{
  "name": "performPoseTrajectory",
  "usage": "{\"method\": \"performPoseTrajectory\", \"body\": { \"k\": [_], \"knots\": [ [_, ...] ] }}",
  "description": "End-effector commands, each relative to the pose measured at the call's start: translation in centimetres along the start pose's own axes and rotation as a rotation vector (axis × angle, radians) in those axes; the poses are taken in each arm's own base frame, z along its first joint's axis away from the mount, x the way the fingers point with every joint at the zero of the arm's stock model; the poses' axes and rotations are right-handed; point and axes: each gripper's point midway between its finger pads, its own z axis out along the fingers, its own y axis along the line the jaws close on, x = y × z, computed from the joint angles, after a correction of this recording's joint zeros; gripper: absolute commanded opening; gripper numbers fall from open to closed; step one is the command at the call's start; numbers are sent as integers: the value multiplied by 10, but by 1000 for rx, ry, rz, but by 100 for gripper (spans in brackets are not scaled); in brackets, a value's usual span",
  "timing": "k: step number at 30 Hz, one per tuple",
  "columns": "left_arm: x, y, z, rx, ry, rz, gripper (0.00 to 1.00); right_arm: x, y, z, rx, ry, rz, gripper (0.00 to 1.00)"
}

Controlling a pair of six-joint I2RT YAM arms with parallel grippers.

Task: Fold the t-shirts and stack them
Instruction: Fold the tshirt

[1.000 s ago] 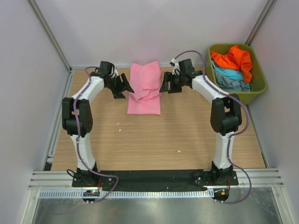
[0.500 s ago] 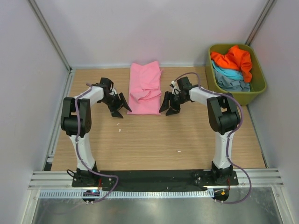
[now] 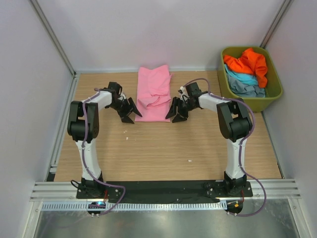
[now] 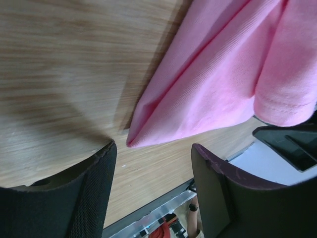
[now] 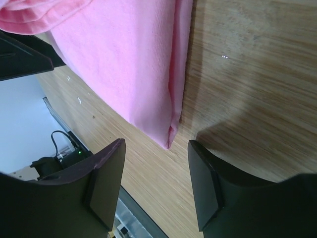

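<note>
Next, my left gripper grabs the pink t-shirt [image 3: 154, 94] by its near corner [image 3: 137, 119], opposite my right gripper's corner, to fold the t-shirt's near edge over evenly.
A pink t-shirt [image 3: 154, 94] lies partly folded lengthwise at the back of the table. My left gripper [image 3: 130, 115] is open just off the shirt's near left corner [image 4: 130, 142], which sits in front of the gap between the fingers [image 4: 96, 188]. On the other side, my right gripper [image 3: 174, 115] is open at the near right corner [image 5: 169, 144], apart from the cloth. Neither holds anything. Orange [image 3: 247, 62], light blue [image 3: 241, 78] and grey-blue [image 3: 249, 89] t-shirts lie heaped in the tub.
The olive-green tub [image 3: 275, 94] stands at the back right, on the wooden table [image 3: 163, 148]. Grey walls close in the left, back and right sides. A metal rail [image 3: 163, 191] runs along the near edge by the arm bases.
Both grippers came down from the shirt's middle sides toward its near corners and drew in close to the hem. The right jaws narrowed a little. The shirt has not moved.
</note>
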Motion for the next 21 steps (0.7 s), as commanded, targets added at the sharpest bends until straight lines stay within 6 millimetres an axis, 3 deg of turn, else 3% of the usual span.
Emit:
{"method": "performPoseTrajectory", "body": {
  "k": [1, 14, 19, 21],
  "knots": [
    [-11, -4, 13, 8, -20, 25, 63, 4, 6, 3, -28, 13, 12, 59],
    [-8, -1, 22, 1, 1, 12, 57, 0, 3, 13, -31, 6, 21, 56],
    [-8, 0, 23, 0, -1, 9, 51, -10, 6, 18, -39, -5, 11, 51],
    [-7, 1, 24, -1, 1, 8, 44, -11, 6, 18, -43, -6, 6, 48]
  ]
}}
